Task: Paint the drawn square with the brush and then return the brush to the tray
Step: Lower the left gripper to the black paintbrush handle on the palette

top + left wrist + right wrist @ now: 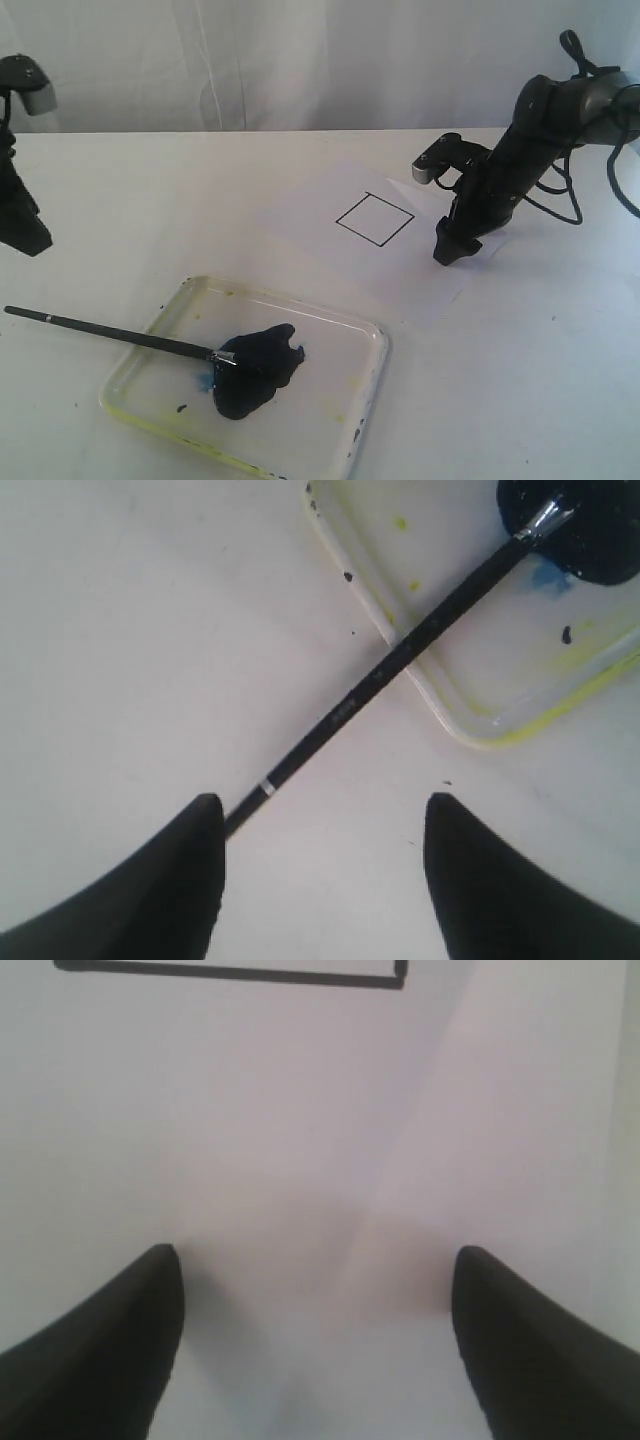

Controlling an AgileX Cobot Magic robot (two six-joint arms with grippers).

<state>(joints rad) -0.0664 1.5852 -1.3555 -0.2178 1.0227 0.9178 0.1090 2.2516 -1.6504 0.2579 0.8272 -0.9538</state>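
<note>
The brush has lettering on part of its black handle. My left gripper will next grab the brush by the lettered part of its black handle (98, 328) to paint the drawn square (374, 218).
The drawn square (374, 218) on the white paper sheet (400, 270) is blank; its near edge (240, 972) shows in the right wrist view. The brush (120, 334) rests across the clear tray (340, 445), tip in the dark paint puddle (255, 368), handle end out on the table. In the left wrist view the brush (400, 650) runs over the tray rim (440, 705). My left gripper (320, 805) is open, its handle end beside one finger. My right gripper (455, 248) stands open on the paper beside the square, holding nothing.
A white table (150, 200) carries everything, with a white curtain (300, 60) behind. Cables (600, 150) hang off the right arm. Small paint specks (566, 635) dot the tray floor.
</note>
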